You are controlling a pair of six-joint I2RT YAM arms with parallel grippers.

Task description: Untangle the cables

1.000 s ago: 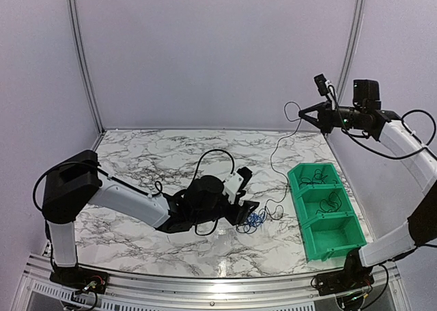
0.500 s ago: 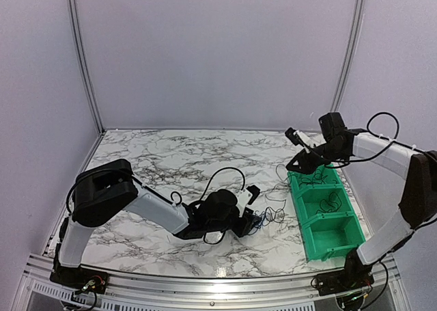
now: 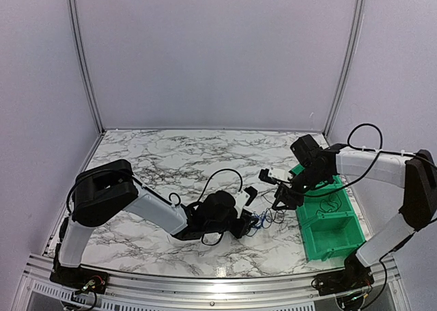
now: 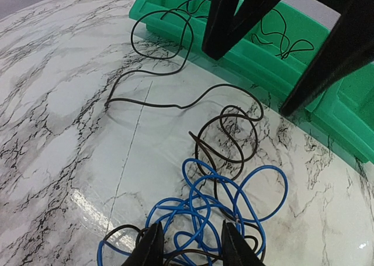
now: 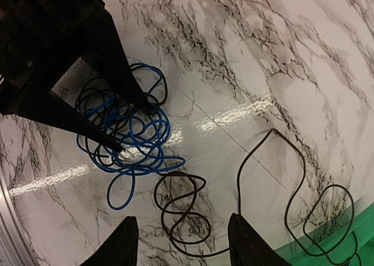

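Note:
My right gripper takes hold of the black cable by its loose figure-eight loop (image 3: 278, 216) next, free of the blue tangle (image 3: 256, 220), to untangle the cable.
The cables lie to the left of the green bin. A blue tangle (image 4: 234, 190) (image 5: 125, 131) (image 3: 256, 220) has thin black strands threaded through it. Beside it lies a black cable (image 4: 228, 140) (image 5: 181, 210) in a figure-eight loop, and its long strand (image 4: 134, 44) runs up over the bin's rim. My left gripper (image 4: 190, 245) (image 3: 251, 223) is down on the tangle, jaws apart with loose blue loops between them. My right gripper (image 5: 182, 217) (image 3: 278, 191) hovers wide open just above the black loop, holding nothing.
The green bin (image 3: 305, 239) (image 4: 263, 61) (image 5: 350, 248) has three compartments and stands at the right of the marble table. More thin black cables (image 3: 331, 203) (image 4: 280, 35) lie inside it. My left gripper's fingers are partly closed over the tangle.
My right arm has come down from high at the back right to just left of the bin and opened, and the black cable it held now lies on the table. My left jaws have narrowed over the tangle.

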